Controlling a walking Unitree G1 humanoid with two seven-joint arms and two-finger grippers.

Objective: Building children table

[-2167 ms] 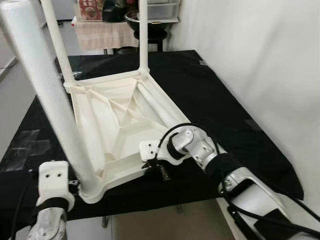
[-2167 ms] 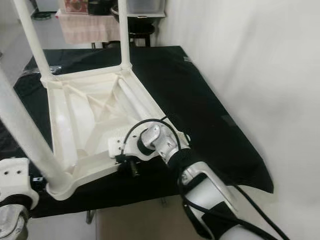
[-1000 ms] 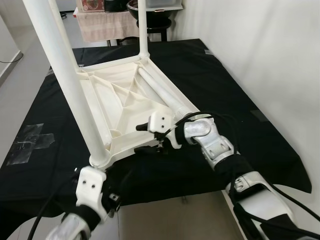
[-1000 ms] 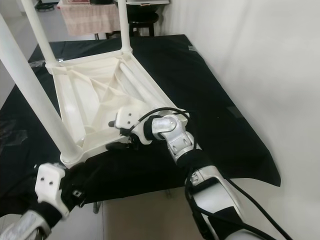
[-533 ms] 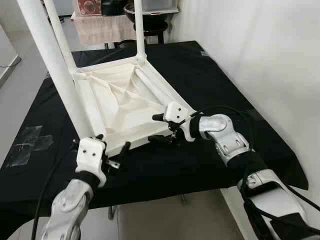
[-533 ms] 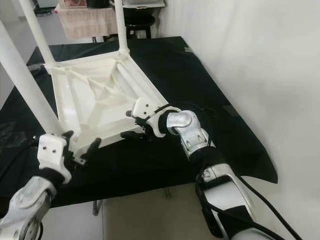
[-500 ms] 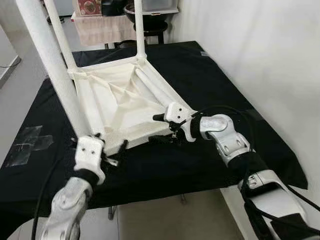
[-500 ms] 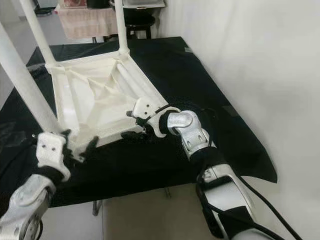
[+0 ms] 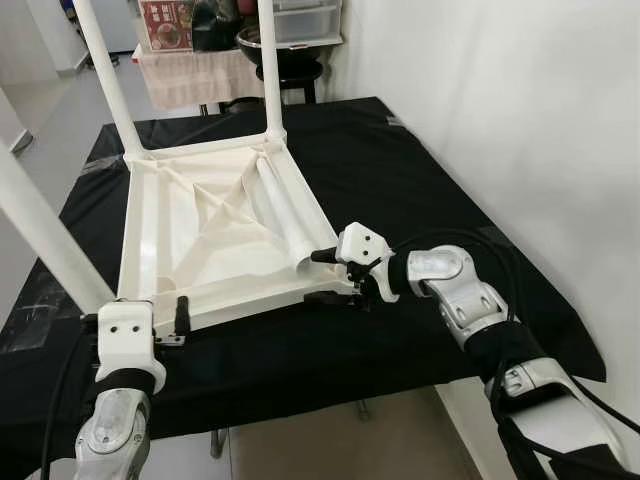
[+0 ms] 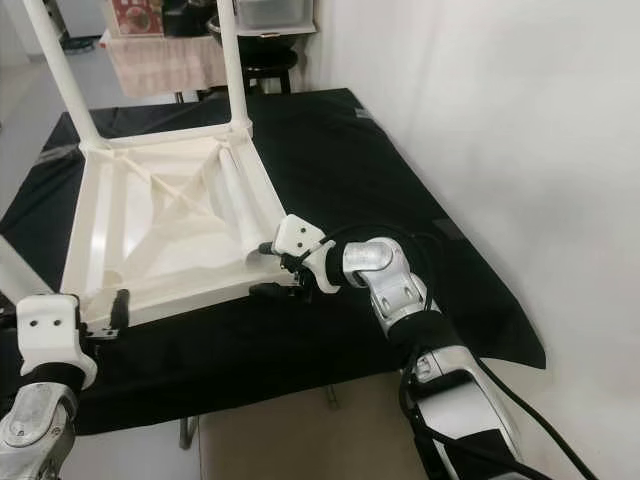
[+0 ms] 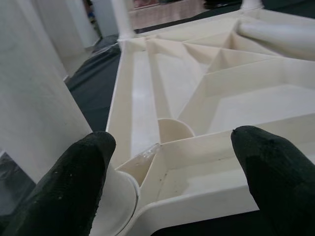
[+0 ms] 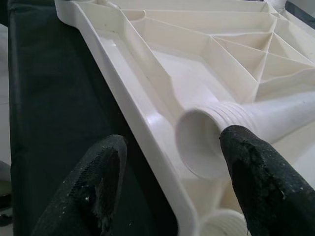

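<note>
The right gripper pinches the loose leg by its open threaded end (image 9: 303, 261) next, where a finger fits inside. The leg lies close along the table's raised rim (image 9: 317, 205).
A white plastic children's table (image 9: 200, 240) lies upside down on the black-covered worktop (image 9: 420, 190). Three white legs stand in its corners: far left (image 9: 105, 80), far right (image 9: 268, 70) and near left (image 9: 40, 235). A loose fourth leg (image 9: 285, 215) lies inside along the right rim. My right gripper (image 9: 325, 277) is open at the near right corner. In the right wrist view the leg's threaded open end (image 12: 197, 142) sits between its fingertips (image 12: 246, 162). My left gripper (image 9: 138, 306) is open at the near left corner (image 11: 128, 196), beside that leg.
A white wall (image 9: 520, 120) runs along the right side. Behind the worktop stand a cloth-covered side table (image 9: 195, 70) and a dark bowl on a stool (image 9: 290, 50). Bare black cloth lies right of the upturned table. Grey tape (image 9: 25, 315) marks the left edge.
The camera has shifted. The upturned table now lies squarer and flatter on the cloth. My left gripper has risen a little and opened wider at the near left corner. My right gripper has stayed open at the near right corner.
</note>
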